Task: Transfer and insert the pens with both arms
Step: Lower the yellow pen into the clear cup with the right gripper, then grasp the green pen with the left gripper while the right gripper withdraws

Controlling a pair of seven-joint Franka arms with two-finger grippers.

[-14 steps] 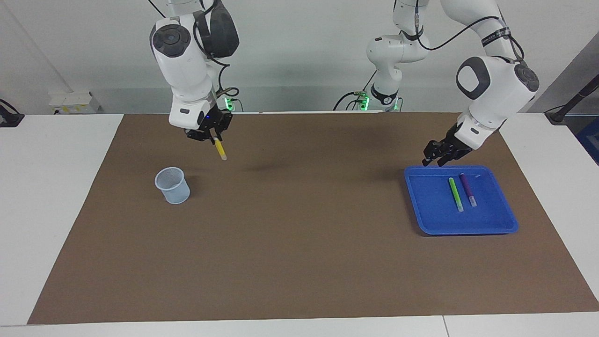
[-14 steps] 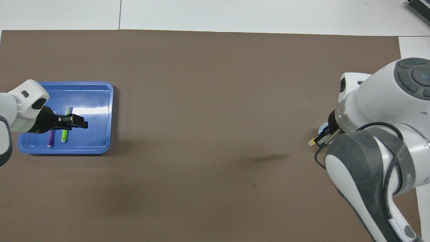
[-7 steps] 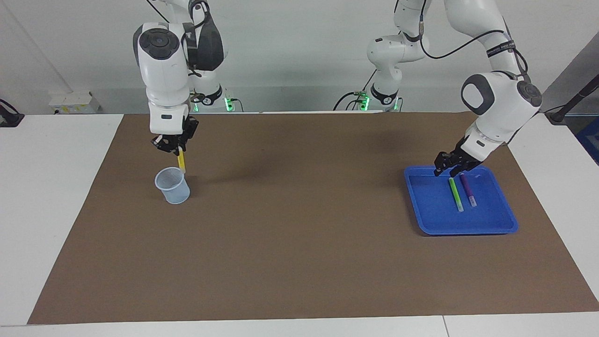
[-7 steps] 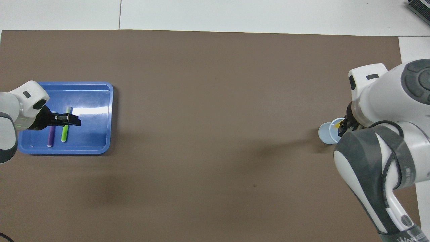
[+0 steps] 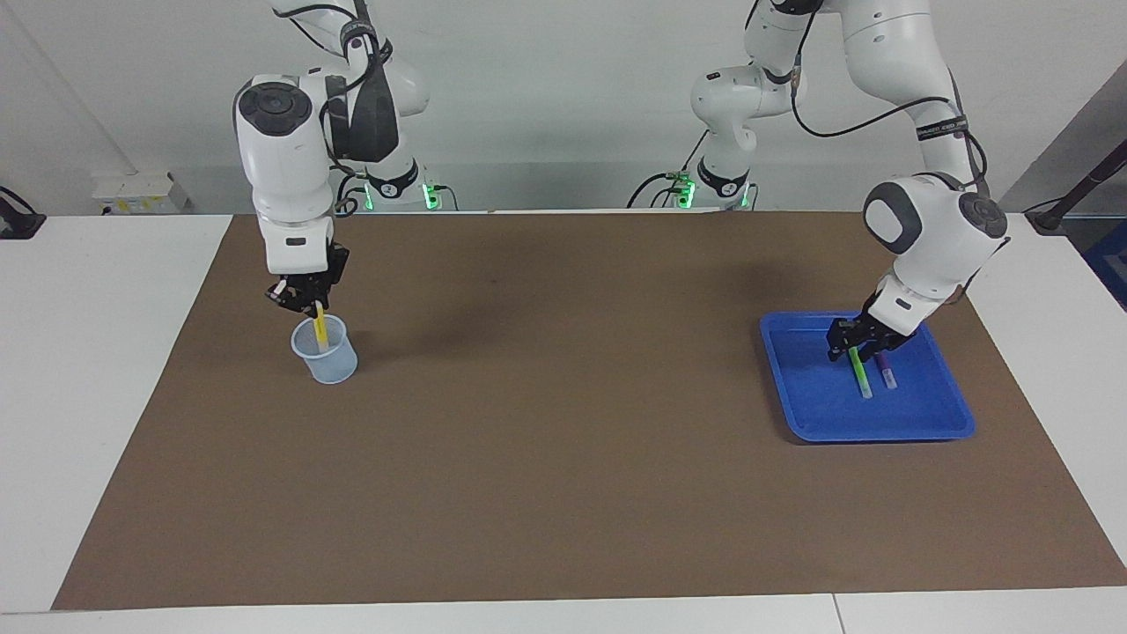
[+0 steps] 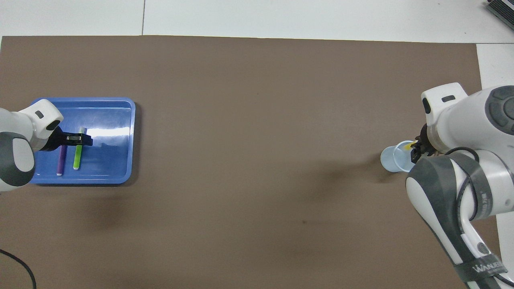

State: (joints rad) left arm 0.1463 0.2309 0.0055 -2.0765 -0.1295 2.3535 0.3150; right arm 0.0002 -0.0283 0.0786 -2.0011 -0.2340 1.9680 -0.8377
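Observation:
I will next grab the green pen with my left gripper by its pale end (image 6: 82, 130), so that the green pen's green end (image 6: 77, 161) stays free for the handover.
My right gripper (image 5: 306, 303) is shut on the yellow pen (image 5: 320, 328). It holds the pen upright over a small pale blue cup (image 5: 326, 359), and the pen's lower end is inside the rim. In the overhead view the cup (image 6: 392, 159) shows beside this gripper (image 6: 416, 147), with a bit of the yellow pen (image 6: 407, 147). The green pen (image 5: 860, 373) and the purple pen (image 5: 884, 370) lie side by side in a blue tray (image 5: 880, 430). My left gripper (image 5: 843, 351) is low in the tray, open, at one end of the green pen (image 6: 77, 157).
A brown mat (image 5: 563, 458) covers most of the white table. The tray (image 6: 120, 103) sits toward the left arm's end and the cup toward the right arm's end. The purple pen (image 6: 61, 158) lies right next to the green one.
My right gripper carried the yellow pen sideways to the cup and lowered its tip inside. My left gripper came down from the tray's rim to the green pen.

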